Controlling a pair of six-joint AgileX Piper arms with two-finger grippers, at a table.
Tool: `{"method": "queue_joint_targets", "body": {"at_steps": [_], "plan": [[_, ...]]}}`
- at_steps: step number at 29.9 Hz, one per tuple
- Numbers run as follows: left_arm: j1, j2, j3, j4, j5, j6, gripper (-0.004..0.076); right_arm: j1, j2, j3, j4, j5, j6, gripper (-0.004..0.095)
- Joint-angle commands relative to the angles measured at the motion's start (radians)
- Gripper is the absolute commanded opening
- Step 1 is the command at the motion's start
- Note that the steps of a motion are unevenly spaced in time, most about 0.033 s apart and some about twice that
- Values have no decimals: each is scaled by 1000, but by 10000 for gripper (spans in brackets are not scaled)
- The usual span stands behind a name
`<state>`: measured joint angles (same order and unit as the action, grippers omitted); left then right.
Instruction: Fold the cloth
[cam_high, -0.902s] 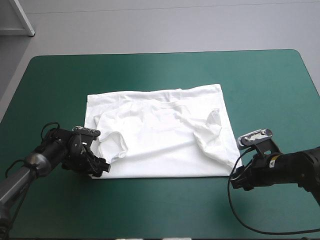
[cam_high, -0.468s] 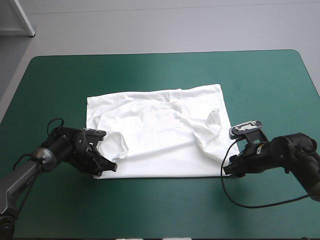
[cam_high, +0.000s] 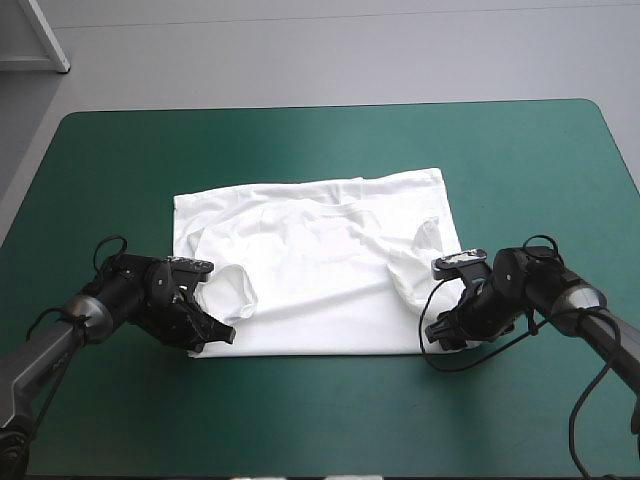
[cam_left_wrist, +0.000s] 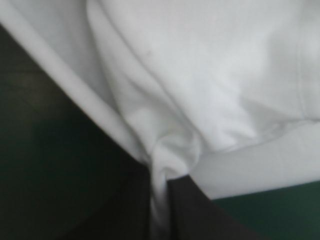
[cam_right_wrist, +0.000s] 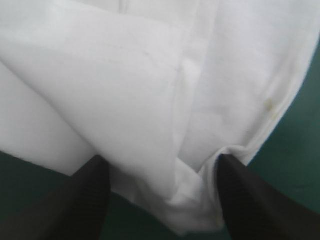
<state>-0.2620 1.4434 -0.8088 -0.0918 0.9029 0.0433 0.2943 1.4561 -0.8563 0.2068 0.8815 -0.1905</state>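
I will grab the cloth with my right gripper next by its bunched near corner, since that corner already sits between my open right fingers.
The white T-shirt lies spread flat in the middle of the teal-green table, both sleeves folded in over its body. My left gripper is at the shirt's near left corner. In the left wrist view it is shut on the T-shirt, with a pinched fold of white cloth rising between the black fingers. My right gripper is at the near right corner. Its fingers stand apart in the right wrist view, and the corner of the T-shirt lies between them, not pinched.
Bare teal-green cover surrounds the shirt on all sides, with a wide strip along the near edge. The shirt's far hem lies well short of the table's far edge.
My left gripper has shut on the near left corner of the shirt. My right arm has come down and to the left until its open fingers straddle the near right corner.
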Motion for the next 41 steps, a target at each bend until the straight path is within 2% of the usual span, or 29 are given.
{"method": "queue_joint_targets", "body": {"at_steps": [1, 7, 8, 17, 21, 25, 30, 35, 41], "plan": [[-3, -7, -8, 40, -46, 1, 20, 1, 1, -20, 62, -17, -27, 454], [-3, -48, -8, 44, -36, -5, 21, 1, -3, -20, 27, -27, -27, 14], [-3, -61, -8, 44, -34, -5, 21, 1, -6, -20, 22, -24, -26, -13], [-3, -186, -8, 53, 44, -43, 19, 1, -84, -20, -9, 40, -11, -13], [-3, -223, -8, 26, 61, -43, 19, 1, -113, -22, 32, 34, -27, -13], [-3, -220, -12, 16, 54, -43, 19, 1, -114, -53, 82, -12, -50, -13], [-3, -220, -62, 15, 36, -51, 19, 1, -114, -153, 72, -97, -50, -13], [16, -169, -182, 41, 49, -53, 19, 1, -73, -259, 40, -212, -60, -13], [109, -18, -369, 16, 55, -26, 19, -1, 57, -439, 35, -247, -60, -14]]}}
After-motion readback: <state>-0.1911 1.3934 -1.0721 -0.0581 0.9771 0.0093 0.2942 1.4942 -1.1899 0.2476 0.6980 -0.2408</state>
